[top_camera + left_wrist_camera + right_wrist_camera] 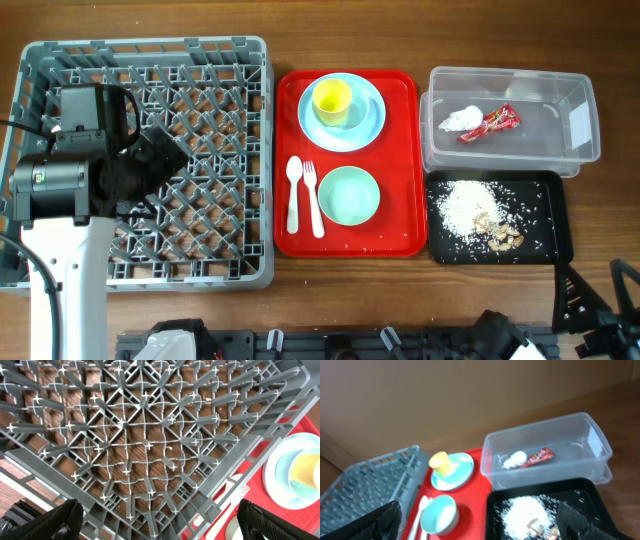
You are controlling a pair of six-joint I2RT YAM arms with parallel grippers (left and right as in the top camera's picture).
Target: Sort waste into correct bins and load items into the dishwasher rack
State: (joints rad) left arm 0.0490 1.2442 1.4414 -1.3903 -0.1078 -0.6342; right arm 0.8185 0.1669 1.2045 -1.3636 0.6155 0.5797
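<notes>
My left gripper should next grab the side of the yellow cup at its open rim and leave the cup's base free. Then it can load the cup tipped, with its opening down, into the dishwasher rack (200, 250).
The grey dishwasher rack (200, 250) fills the left of the table. My left gripper (160, 527) hangs open above its pegs with nothing between the fingers. On the red tray (400, 215) a yellow cup (332, 98) stands on the pale blue plate (372, 125). In front of them lie a white spoon (293, 195), a fork (313, 200) and the mint bowl (349, 195). The clear tub (570, 150) holds a napkin (457, 122) and a red wrapper (492, 123). Rice (465, 205) with brown scraps (500, 235) lies in the black tray (550, 240). My right gripper (598, 295) is open and empty near the table's front right corner.
Bare wooden table shows behind the tray and the tub. The left arm's white base (65, 290) stands in front of the rack's right half. A black rail (330, 345) runs along the front edge.
</notes>
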